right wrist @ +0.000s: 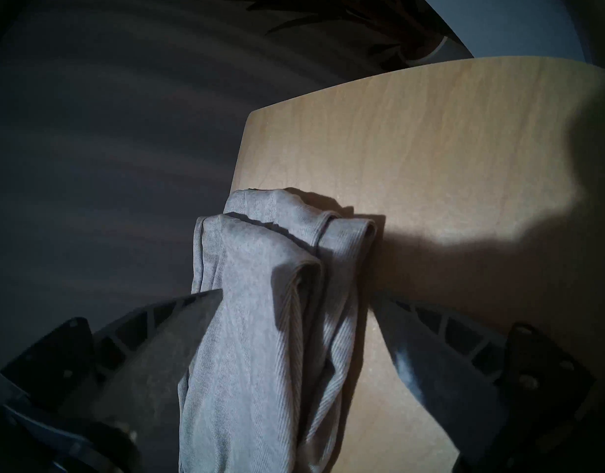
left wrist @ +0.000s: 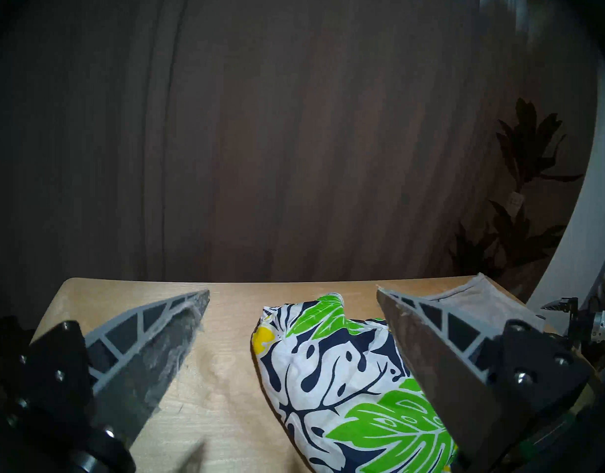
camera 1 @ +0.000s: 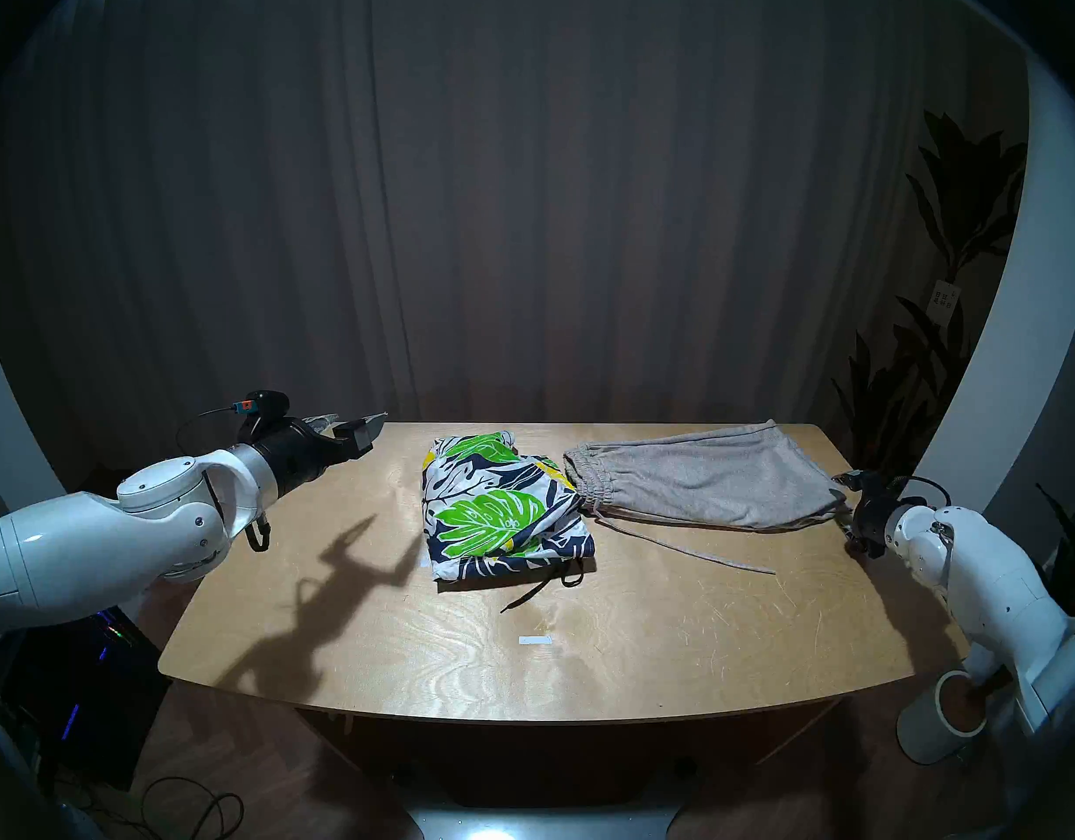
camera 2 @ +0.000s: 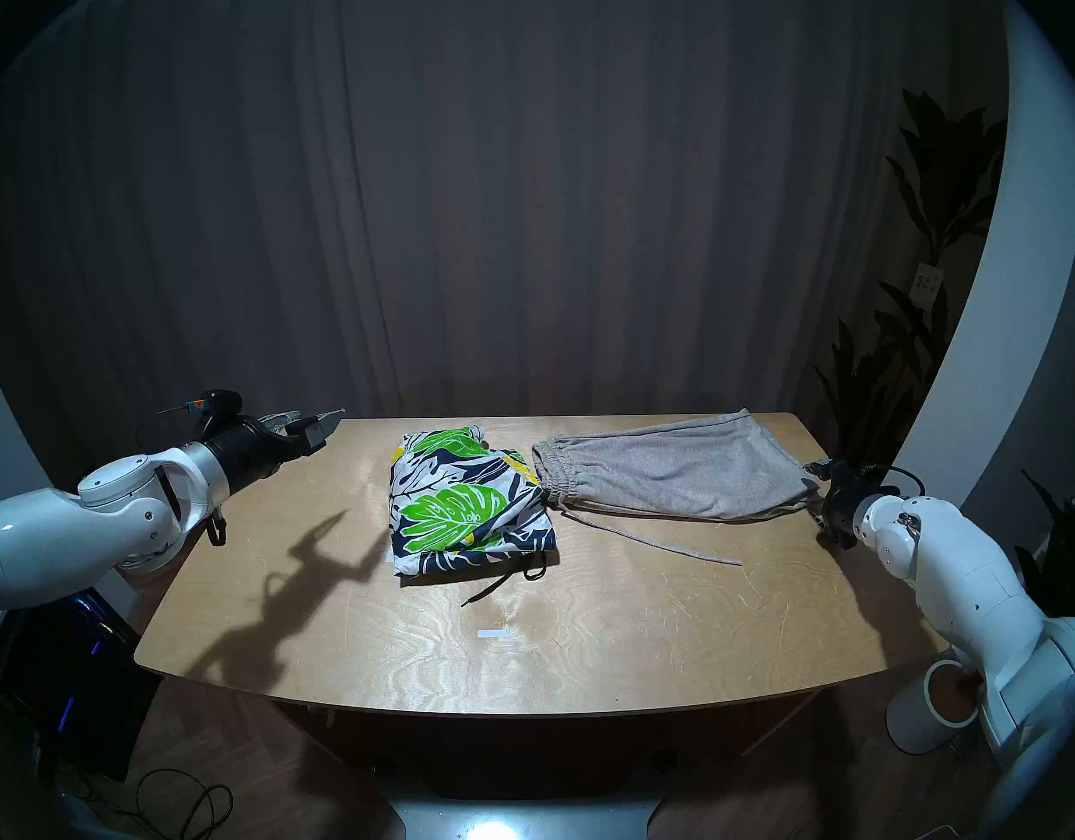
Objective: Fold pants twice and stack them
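My right gripper pinches the grey shorts by their leg ends next, where the layered hems stand up in folds and the rest lies flat.
The leaf-print shorts (camera 1: 505, 511) lie folded into a compact bundle at the table's middle, also in the left wrist view (left wrist: 345, 376). Their black drawstring (camera 1: 541, 587) trails toward the front. The light-grey shorts (camera 1: 699, 481) lie flat to their right, waistband toward the print pair and grey cord (camera 1: 705, 554) loose on the wood. My left gripper (camera 1: 365, 432) hovers open over the far left corner, holding nothing (left wrist: 292, 291). My right gripper (right wrist: 296, 295) is at the table's right edge. It is open, with the leg ends of the grey shorts (right wrist: 260, 325) between its fingers.
The wooden table (camera 1: 583, 669) carries a small white tape strip (camera 1: 535, 640) near the front. A white cylinder (camera 1: 941, 717) stands on the floor by the right front corner. A plant (camera 1: 947, 214) is at the back right and a dark curtain is behind.
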Controlling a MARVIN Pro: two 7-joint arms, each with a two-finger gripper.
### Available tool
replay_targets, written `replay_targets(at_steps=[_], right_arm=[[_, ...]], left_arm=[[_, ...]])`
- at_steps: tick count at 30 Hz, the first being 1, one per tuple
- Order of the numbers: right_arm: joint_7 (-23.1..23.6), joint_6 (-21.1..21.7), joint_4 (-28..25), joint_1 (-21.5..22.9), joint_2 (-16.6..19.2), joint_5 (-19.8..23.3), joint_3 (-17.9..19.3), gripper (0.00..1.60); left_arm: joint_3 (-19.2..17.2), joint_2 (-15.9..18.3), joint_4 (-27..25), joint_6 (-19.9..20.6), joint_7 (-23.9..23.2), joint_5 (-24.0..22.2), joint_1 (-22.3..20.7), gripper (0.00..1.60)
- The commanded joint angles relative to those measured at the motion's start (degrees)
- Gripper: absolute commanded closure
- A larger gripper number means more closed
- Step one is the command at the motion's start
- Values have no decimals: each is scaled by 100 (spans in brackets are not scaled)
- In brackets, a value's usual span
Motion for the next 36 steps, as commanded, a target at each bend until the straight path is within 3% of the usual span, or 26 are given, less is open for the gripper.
replay_targets(at_steps=[1, 12, 28, 30, 36], right_arm=[[3, 238, 242, 369, -295, -178, -191, 0], [110, 377, 748, 913, -584, -576, -458, 0], [447, 533, 1635, 1539, -988, -1079, -841, 0], [516, 554, 1733, 1576, -1020, -1125, -879, 33], [706, 678, 1924, 1626, -1050, -1207, -965, 85]], left_arm=[[-98, 171, -347, -153, 667, 101, -37, 0], [-107, 245, -555, -334, 1195, 240, 60, 0], [-111, 295, -700, -629, 1564, 359, 239, 0], [-116, 299, -707, -662, 1576, 365, 263, 0], [-150, 307, -726, -774, 1625, 404, 357, 0]])
